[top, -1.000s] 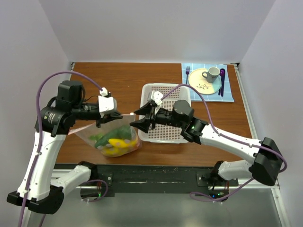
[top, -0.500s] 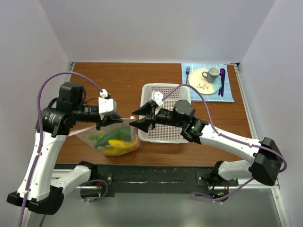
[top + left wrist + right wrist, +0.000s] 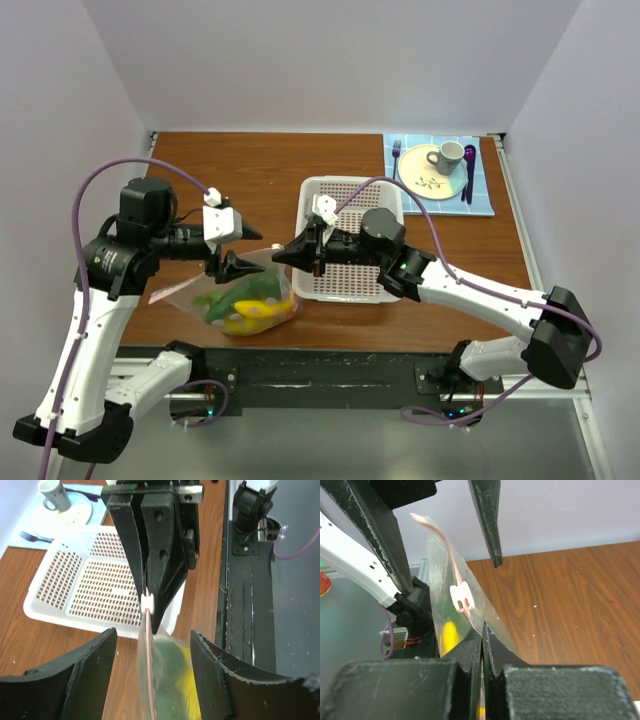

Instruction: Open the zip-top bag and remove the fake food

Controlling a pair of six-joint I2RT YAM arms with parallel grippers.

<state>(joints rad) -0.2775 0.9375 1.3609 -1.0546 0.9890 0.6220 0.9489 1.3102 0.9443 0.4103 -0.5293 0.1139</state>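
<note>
Next, my left gripper should grab the white slider on the bag's zip, beside my right gripper's hold, to pull the bag open.
The clear zip-top bag hangs over the table's near left part, its pinkish zip strip upright. The fake food, green and yellow pieces, lies inside the bag. My right gripper is shut on the bag's edge just below the white slider. My left gripper stands open with its fingers on either side of the bag's mouth, apart from the plastic. In the left wrist view the bag runs between those fingers up to the right gripper.
A white perforated basket stands just right of the bag, behind the right wrist. A cream plate with a grey mug, a fork and a purple spoon rests on a blue mat at the back right.
My left gripper has let go of the zip strip and opened. My right gripper has closed on the bag's edge by the slider. The bag has sagged slightly.
</note>
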